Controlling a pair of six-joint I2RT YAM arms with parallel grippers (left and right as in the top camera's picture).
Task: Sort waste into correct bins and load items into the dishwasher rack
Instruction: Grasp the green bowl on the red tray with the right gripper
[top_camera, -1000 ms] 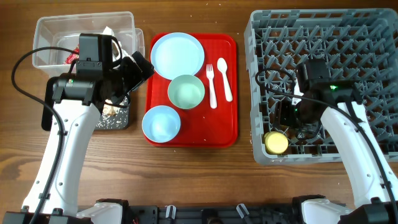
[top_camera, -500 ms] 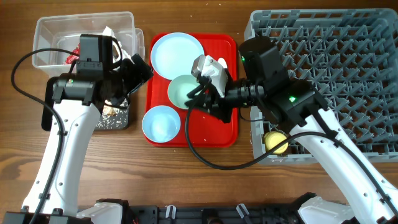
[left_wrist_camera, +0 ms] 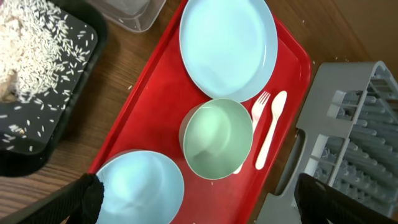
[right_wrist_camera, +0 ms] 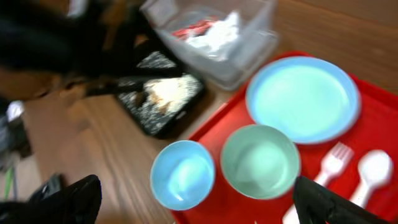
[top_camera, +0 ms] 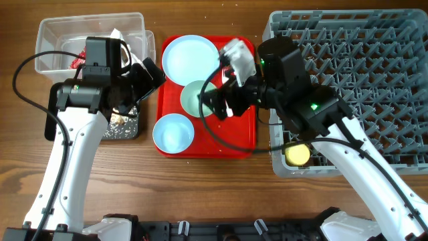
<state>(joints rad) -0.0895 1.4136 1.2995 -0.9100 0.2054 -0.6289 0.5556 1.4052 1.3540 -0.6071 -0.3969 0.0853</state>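
Observation:
The mint bowl needs to be tilted on edge into the dishwasher rack, so my right gripper will next grab the bowl's rim on the side nearest the fork and spoon.
The pale blue plate, mint bowl and blue bowl sit on the red tray. My right gripper hangs open and empty above the mint bowl; its wrist view shows the mint bowl, blue bowl, fork and spoon below. My left gripper is open and empty beside the tray's left edge, to the left of the plate and mint bowl. The yellow cup stands in the grey rack.
The clear tub at far left holds the white napkin and red wrapper. The black tray with rice and brown scraps lies in front of it, under my left arm. Cables trail from both arms.
My right arm has swung left from the rack, where the yellow cup stays, to above the red tray. The left arm has not moved.

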